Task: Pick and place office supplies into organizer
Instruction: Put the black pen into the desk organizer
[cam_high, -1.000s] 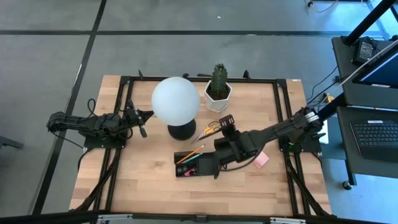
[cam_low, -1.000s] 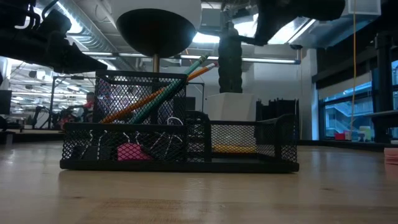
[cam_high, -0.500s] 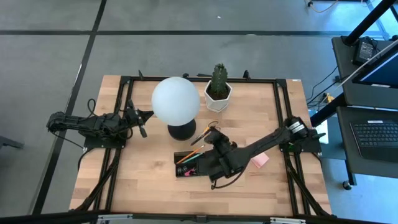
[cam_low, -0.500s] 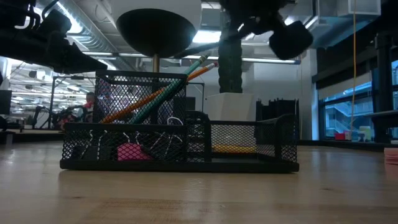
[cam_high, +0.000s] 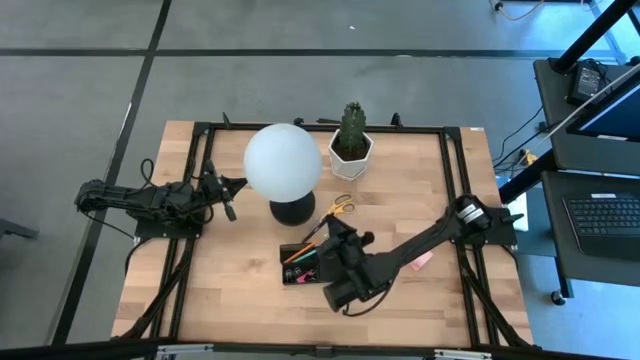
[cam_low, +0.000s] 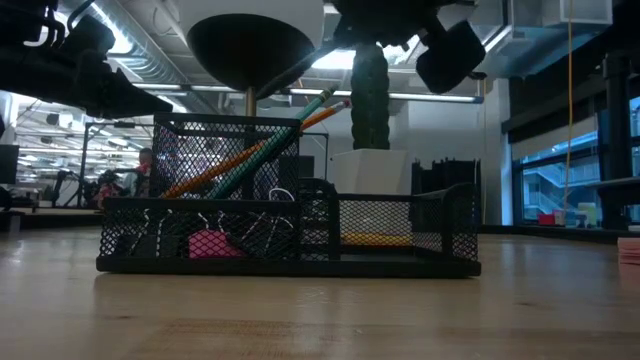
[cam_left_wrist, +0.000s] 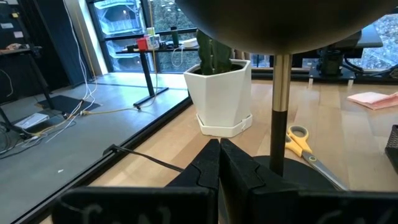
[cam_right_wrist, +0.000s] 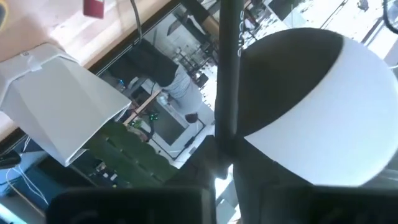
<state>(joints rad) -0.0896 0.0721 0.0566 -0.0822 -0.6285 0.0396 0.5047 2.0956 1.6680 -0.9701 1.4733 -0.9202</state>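
Observation:
The black pen hangs above the organizer's pencil cup (cam_high: 291, 253), so it is too early to release. My right gripper lowers the pen farther in first.
The organizer (cam_high: 303, 266), a black mesh tray with a taller pencil cup, sits near the table's middle; the low view shows the organizer (cam_low: 290, 235) holding green and orange pencils (cam_low: 262, 145) and a pink eraser (cam_low: 208, 243). My right gripper (cam_high: 333, 236) hovers just past the tray's far right corner, shut on a black pen (cam_right_wrist: 229, 68). Yellow-handled scissors (cam_high: 338, 208) lie flat beside the lamp base. A pink sticky-note pad (cam_high: 421, 259) lies right of the arm. My left gripper (cam_high: 229, 207) waits shut, left of the lamp. My right gripper pinches the black pen (cam_right_wrist: 227, 134) between its two fingers, with the pen running down from the fingertips toward the pencil cup. The fingers (cam_right_wrist: 214, 163) hide the exact place of contact. The pen is lifted clear of the table.
The white globe lamp (cam_high: 283, 163) on its round black base (cam_high: 293, 211) stands just beyond the organizer. A cactus in a white pot (cam_high: 351, 150) stands to the lamp's right. Bare wood lies along the near edge (cam_high: 250, 310) and the table's left part.
My right arm has swung toward the near edge and toward the organizer, and the gripper has turned to point at the lamp. It has left the spot over the scissors, which now show in full. The left arm has kept still.

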